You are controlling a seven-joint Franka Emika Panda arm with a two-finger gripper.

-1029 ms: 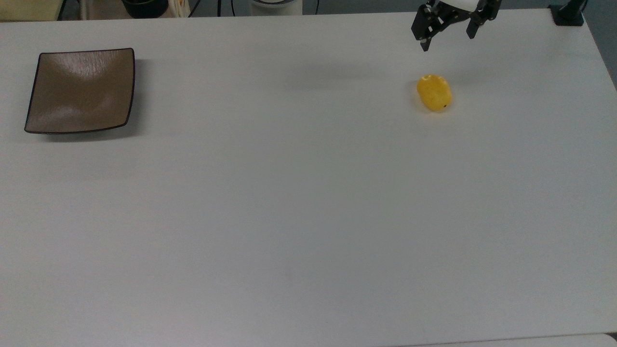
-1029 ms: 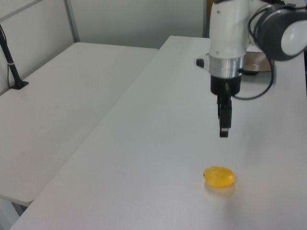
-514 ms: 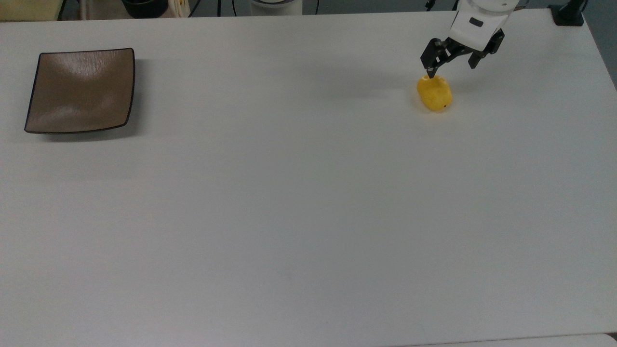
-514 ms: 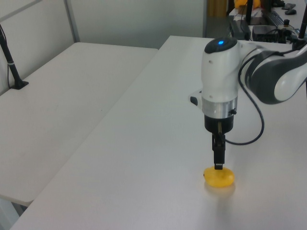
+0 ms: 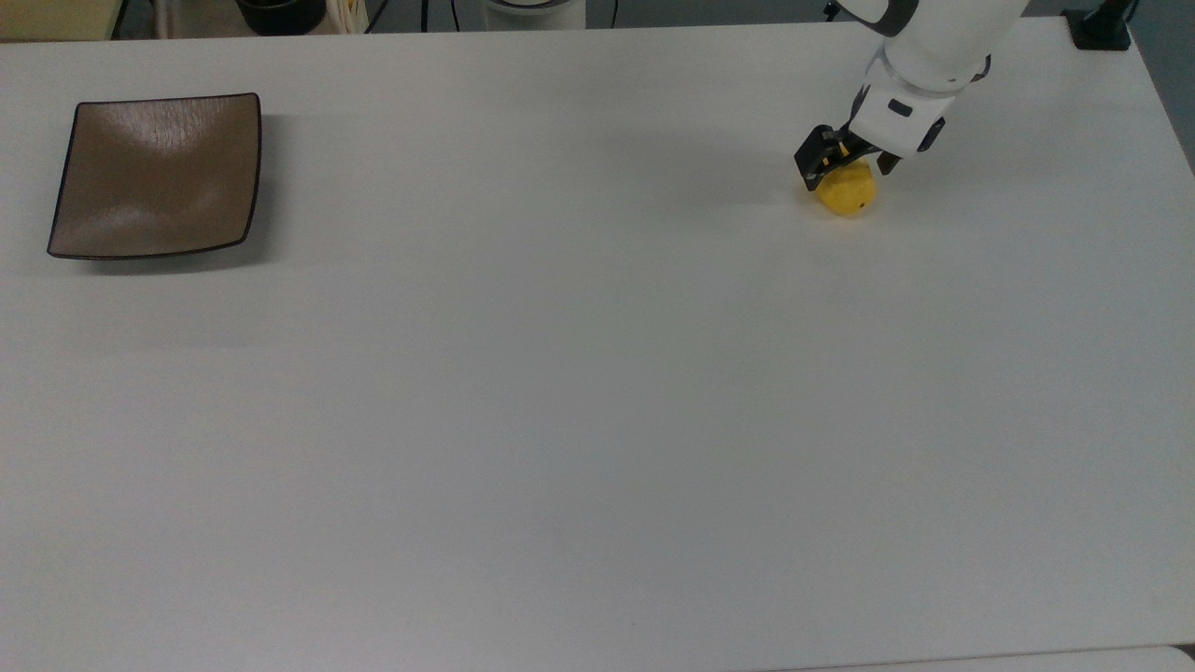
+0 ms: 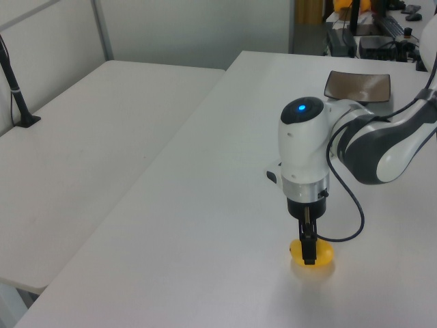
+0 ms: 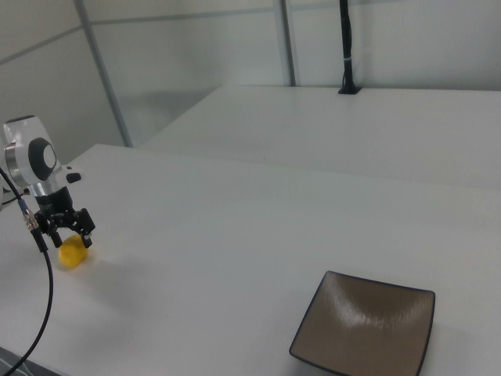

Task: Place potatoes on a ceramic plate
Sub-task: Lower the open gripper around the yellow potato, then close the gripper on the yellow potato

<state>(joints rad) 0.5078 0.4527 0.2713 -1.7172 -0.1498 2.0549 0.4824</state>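
The yellow lump needs to be grabbed by its rounded middle (image 6: 321, 253) with my gripper next, to put the potatoes on the ceramic plate (image 6: 358, 85).
The potatoes (image 5: 850, 196) are one small yellow lump lying on the white table at the top view's far right. My gripper (image 5: 845, 174) has come down over it and is open, with one black finger on each side of the lump. In the right view the fingers (image 7: 86, 232) straddle the potatoes (image 7: 72, 255). In the left view one finger (image 6: 308, 249) stands in front of the potatoes (image 6: 323, 254). The brown square ceramic plate (image 5: 154, 177) sits bare at the top view's far left, also seen as the plate (image 6: 358, 85) and the plate (image 7: 364, 325).
The white table (image 5: 560, 420) stretches wide between lump and plate. A black post base (image 5: 1102, 28) stands at the top view's upper right corner. A second white table (image 6: 89, 150) lies beside, with a black pole (image 6: 17, 96). A cable (image 6: 351, 219) loops from the wrist.
The gripper has dropped from above the table down onto the potatoes, its fingers now on either side of the lump. The potatoes and the plate have not moved.
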